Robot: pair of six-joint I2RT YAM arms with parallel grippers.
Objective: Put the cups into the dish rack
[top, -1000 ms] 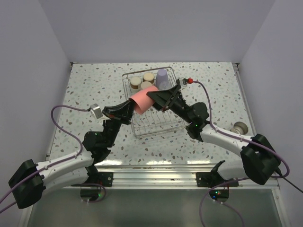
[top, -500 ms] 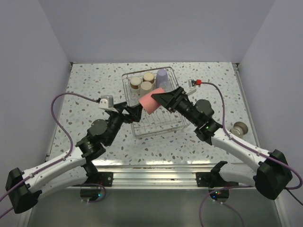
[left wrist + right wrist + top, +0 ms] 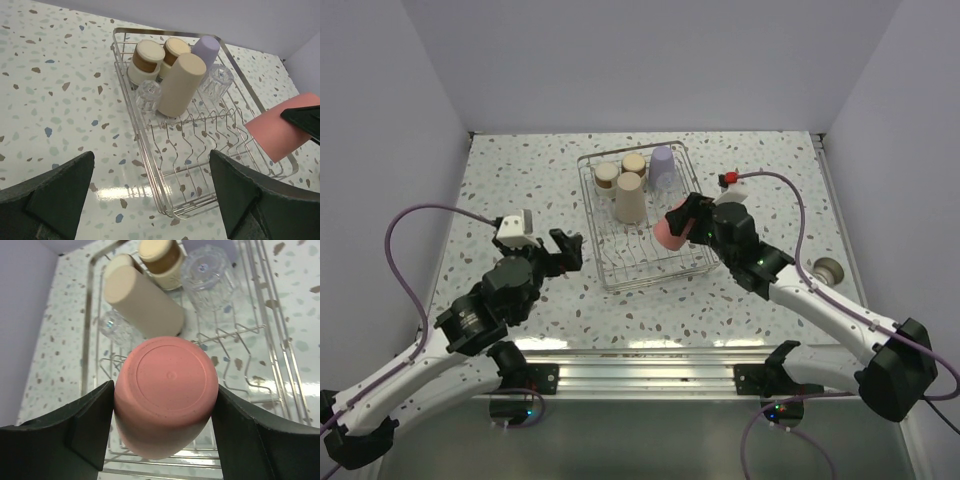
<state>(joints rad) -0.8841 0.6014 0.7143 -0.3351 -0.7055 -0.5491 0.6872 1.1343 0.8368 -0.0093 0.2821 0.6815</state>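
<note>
The salmon-pink cup slants, its lower end [image 3: 666,238] above the front wires, so my right gripper should first lower about 10 cm and move about 3 cm to the right to stand the cup upright on the rack [image 3: 595,230], before opening.
My right gripper [image 3: 676,226] is shut on a salmon-pink cup [image 3: 670,230], which hangs over the right side of the wire dish rack [image 3: 595,230]. In the right wrist view the cup's [image 3: 167,395] flat base faces the camera, and a finger presses each side. A beige tumbler [image 3: 630,198], two steel cups with tan bases [image 3: 607,175] and a lavender cup [image 3: 663,167] stand at the back of the rack. Clear glass cups [image 3: 149,95] sit beside the tumbler [image 3: 181,84]. My left gripper [image 3: 565,250] is open and holds nothing, above the table left of the rack [image 3: 134,115].
One more steel cup with a tan base [image 3: 825,268] stands on the speckled table at the right, near the right arm's forearm. White walls close in the table on three sides. The front rows of the rack [image 3: 86,355] hold only bare wire.
My left gripper has let go of the pink cup, opened wide and pulled back to the left of the rack. The right gripper has carried the cup right and lower over the rack.
</note>
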